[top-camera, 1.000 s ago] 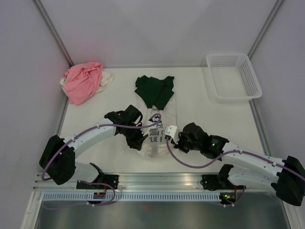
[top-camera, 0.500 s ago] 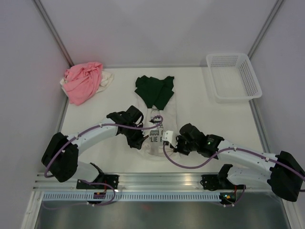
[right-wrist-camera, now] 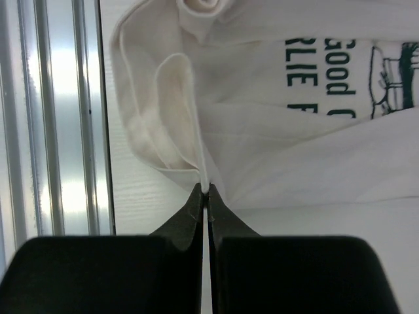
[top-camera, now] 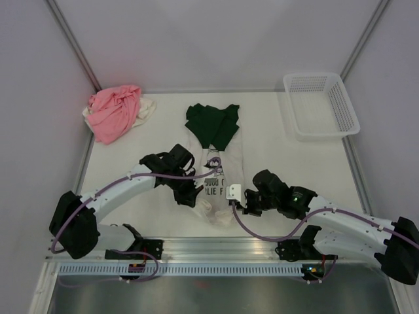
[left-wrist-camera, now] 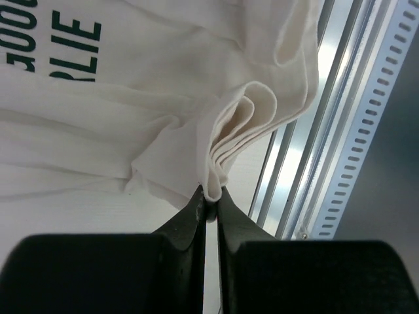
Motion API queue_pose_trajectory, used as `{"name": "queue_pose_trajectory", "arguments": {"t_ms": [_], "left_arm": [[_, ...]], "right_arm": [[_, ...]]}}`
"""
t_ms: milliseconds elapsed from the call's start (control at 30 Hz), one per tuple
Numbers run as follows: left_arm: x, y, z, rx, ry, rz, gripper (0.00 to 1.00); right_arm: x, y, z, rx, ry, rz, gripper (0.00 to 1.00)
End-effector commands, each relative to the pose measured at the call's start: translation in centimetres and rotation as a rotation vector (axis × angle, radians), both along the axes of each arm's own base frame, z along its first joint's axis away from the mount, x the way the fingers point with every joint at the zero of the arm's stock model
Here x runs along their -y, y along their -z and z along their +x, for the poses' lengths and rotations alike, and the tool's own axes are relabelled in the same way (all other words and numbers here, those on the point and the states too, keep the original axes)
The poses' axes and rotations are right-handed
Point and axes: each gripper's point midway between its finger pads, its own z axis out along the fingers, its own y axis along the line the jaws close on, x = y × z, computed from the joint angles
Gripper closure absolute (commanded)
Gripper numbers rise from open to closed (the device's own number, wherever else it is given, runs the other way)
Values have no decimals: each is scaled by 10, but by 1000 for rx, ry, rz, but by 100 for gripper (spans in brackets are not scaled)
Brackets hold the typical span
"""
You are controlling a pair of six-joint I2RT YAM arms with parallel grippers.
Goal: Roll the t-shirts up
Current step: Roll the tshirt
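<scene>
My left gripper needs to bring the folded stack toward the dark green lettering before it opens, since the stack sags toward the rail and would drop short of the lettering now.
A cream-white t-shirt [top-camera: 221, 171] with dark green lettering lies mid-table, its lower hem bunched towards the near edge. My left gripper [top-camera: 190, 197] is shut on a folded stack of that hem [left-wrist-camera: 229, 137] at the shirt's left corner. On the hem's right side, my right gripper [top-camera: 234, 194] is shut on a thin edge of the same shirt [right-wrist-camera: 294, 144]. A dark green t-shirt [top-camera: 213, 123] lies crumpled over the cream shirt's top end. At the back left a pink t-shirt [top-camera: 115, 111] is heaped on another cream one [top-camera: 148, 108].
A white mesh basket [top-camera: 343, 104] stands at the back right. The aluminium rail [top-camera: 216, 247] [right-wrist-camera: 52, 118] runs along the near table edge, close under both grippers [left-wrist-camera: 340, 131]. Grey walls enclose the table.
The right gripper has moved nearer to the front edge with the hem, and the cream shirt's lower end has bunched up there. The left gripper has barely shifted.
</scene>
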Motion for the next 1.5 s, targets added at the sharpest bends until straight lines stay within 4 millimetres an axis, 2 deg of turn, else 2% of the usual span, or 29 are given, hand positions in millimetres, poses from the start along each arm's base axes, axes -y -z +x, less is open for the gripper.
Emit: {"name": "queue_pose_trajectory", "arguments": {"t_ms": [0,33,100,233,333,500,533,600,800,900,933,1033,1133,1233,1267,1300,1367,1400,1433,1467], "left_arm": [[16,-8,2,-41,-5,-45,89],[17,1,3,-67,-10,-23,89],[24,-2,10,-87,-44,-24,90],[35,-13,20,-93,-81,-81,92],[28,-6,30,-84,-115,-59,93],[26,-5,47,-119,-192,-44,93],[25,-6,49,-126,-207,-40,93],[26,-7,56,-132,-226,-39,93],[14,-2,74,-174,-325,-15,91],[13,-2,83,-198,-374,-11,76],[13,-3,88,-201,-388,-15,67],[12,-10,97,-219,-426,-41,47],[2,-19,115,-202,-479,-65,42],[-18,-28,130,-180,-529,-75,43],[-22,-32,128,-159,-523,-73,45],[-27,-23,118,-163,-507,-46,47],[-30,-21,100,-126,-443,-38,55],[-33,-8,81,-144,-406,-10,58],[-27,-3,68,-139,-356,3,61],[-30,6,55,-136,-335,32,61]], "right_arm": [[-13,-12,6,35,-9,84,100],[-10,-5,8,35,6,61,100],[-4,6,15,31,51,1,100],[1,6,34,3,123,-8,100],[7,14,50,-45,182,-12,100],[8,9,82,-102,251,18,100],[9,14,85,-118,257,6,100],[3,9,92,-120,240,16,100],[7,13,105,-152,292,19,100],[3,14,110,-168,321,37,98],[5,18,112,-189,359,28,89],[11,21,126,-219,469,26,77],[20,9,144,-224,568,75,68],[25,-9,154,-249,647,156,65],[26,-13,155,-272,671,174,64],[29,-16,151,-298,676,177,64],[30,-16,138,-341,667,173,65],[31,-12,128,-401,688,165,67],[32,-13,122,-429,708,169,69],[35,-6,114,-473,753,162,71]]}}
